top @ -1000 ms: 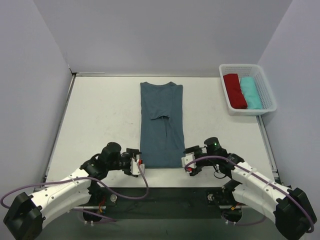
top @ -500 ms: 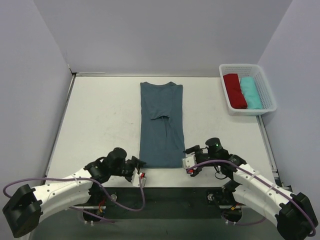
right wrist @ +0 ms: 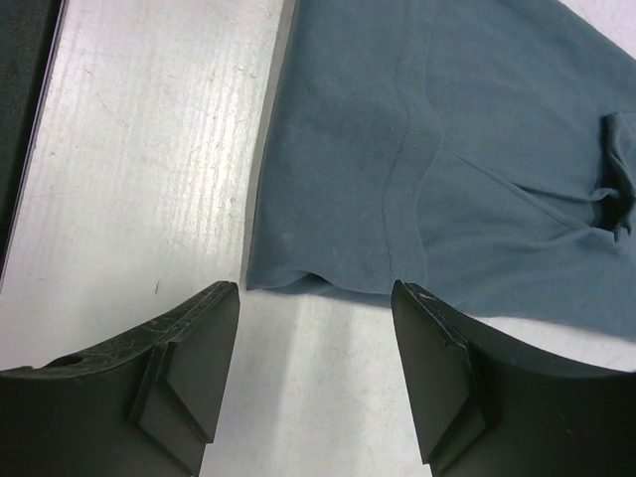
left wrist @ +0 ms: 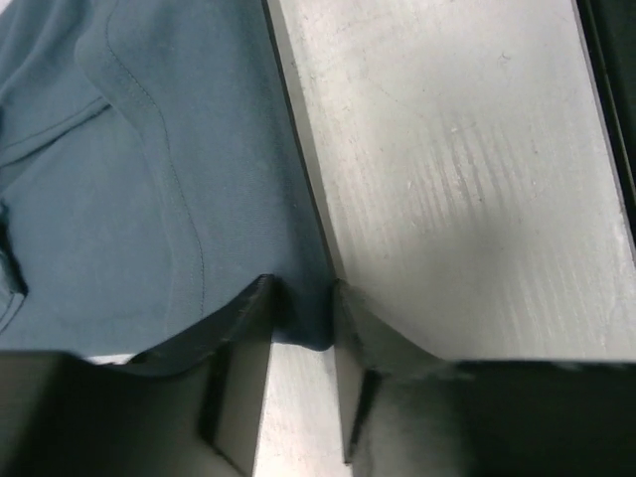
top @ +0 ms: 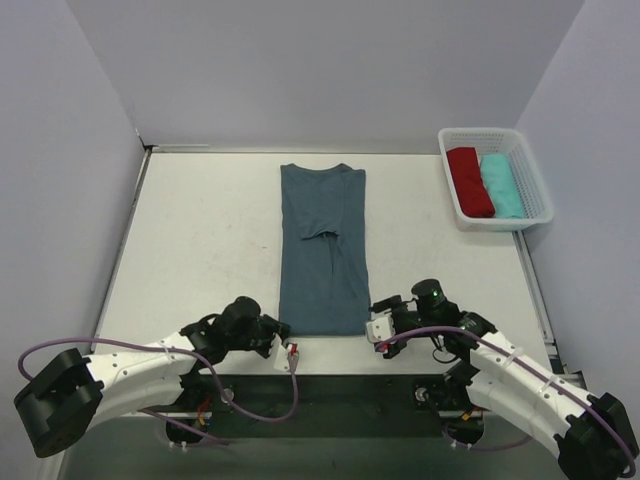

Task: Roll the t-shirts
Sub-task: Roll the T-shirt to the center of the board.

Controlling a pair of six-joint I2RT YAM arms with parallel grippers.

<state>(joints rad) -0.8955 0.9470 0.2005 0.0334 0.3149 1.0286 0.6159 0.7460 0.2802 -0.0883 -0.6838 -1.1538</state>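
I need to roll the hem over the folded t-shirt, so my right gripper should next grab the t-shirt's free near hem corner (top: 364, 330) (right wrist: 271, 274), opposite my left gripper.
The slate-blue t-shirt (top: 322, 250) lies flat on the table, folded into a long strip with its hem towards me. My left gripper (top: 283, 337) is at the strip's near left corner. In the left wrist view the jaws (left wrist: 301, 290) stand narrow, with the corner of the t-shirt (left wrist: 149, 179) pinched between the fingertips. My right gripper (top: 373, 328) is at the near right corner. In the right wrist view it (right wrist: 316, 293) is wide open and empty just short of the hem of the t-shirt (right wrist: 447, 129), with bare table between the fingers.
A white basket (top: 500, 224) stands at the far right and holds a red rolled shirt (top: 469, 180) and a teal rolled shirt (top: 501, 185). The table's dark front edge runs just in front of both grippers. Grey walls close in the left, back and right.
My left gripper has moved slightly right and down onto the shirt's near left corner and narrowed on it. My right gripper has shifted slightly nearer and stays open.
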